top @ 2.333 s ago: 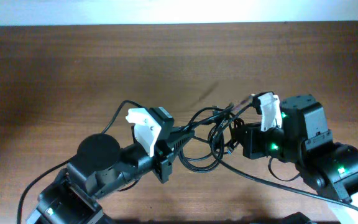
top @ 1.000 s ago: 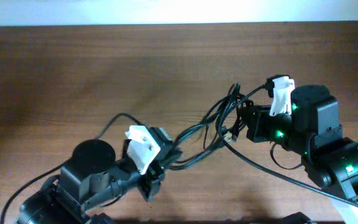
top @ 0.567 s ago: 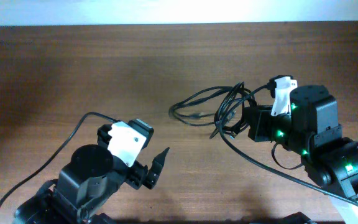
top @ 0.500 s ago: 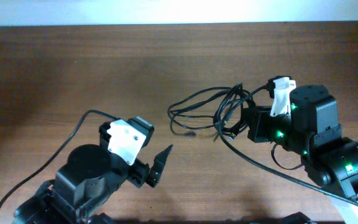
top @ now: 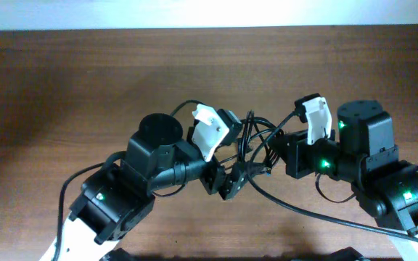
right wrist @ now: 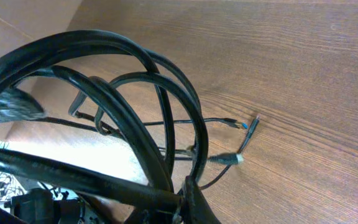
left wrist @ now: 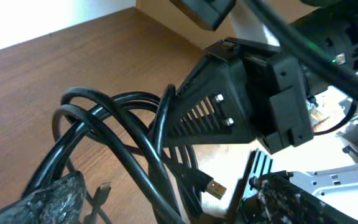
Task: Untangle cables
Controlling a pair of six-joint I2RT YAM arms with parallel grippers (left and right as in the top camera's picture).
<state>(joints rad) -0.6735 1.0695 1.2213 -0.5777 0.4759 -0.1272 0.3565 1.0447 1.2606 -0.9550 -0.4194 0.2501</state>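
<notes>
The cables need to be untangled, so the left gripper should next grab them across the parts beside the right gripper's pinch, which leaves loops free.
The cables point(top: 249, 134) are a bundle of black loops hanging between the two arms at mid table. My right gripper point(top: 273, 151) is shut on the cables, and in the right wrist view the loops point(right wrist: 135, 93) fan out from the pinch of that gripper point(right wrist: 182, 202). Thin plug ends point(right wrist: 229, 158) dangle over the wood. My left gripper point(top: 236, 177) is open. In the left wrist view this gripper point(left wrist: 166, 205) has several cable strands point(left wrist: 123, 134) and a gold USB plug point(left wrist: 215, 188) running between its fingers point(left wrist: 48, 199), which do not pinch them.
The brown wooden table point(top: 85, 80) runs to a white wall at the back. The right gripper's black body point(left wrist: 235, 106) is close in front of the left wrist camera. Thick black arm wires point(top: 318, 214) trail toward the front right.
My left gripper let go of the cables, drew back toward the front left and opened. It has since swung in to the bundle, with strands between its open jaws. The right gripper kept its hold.
</notes>
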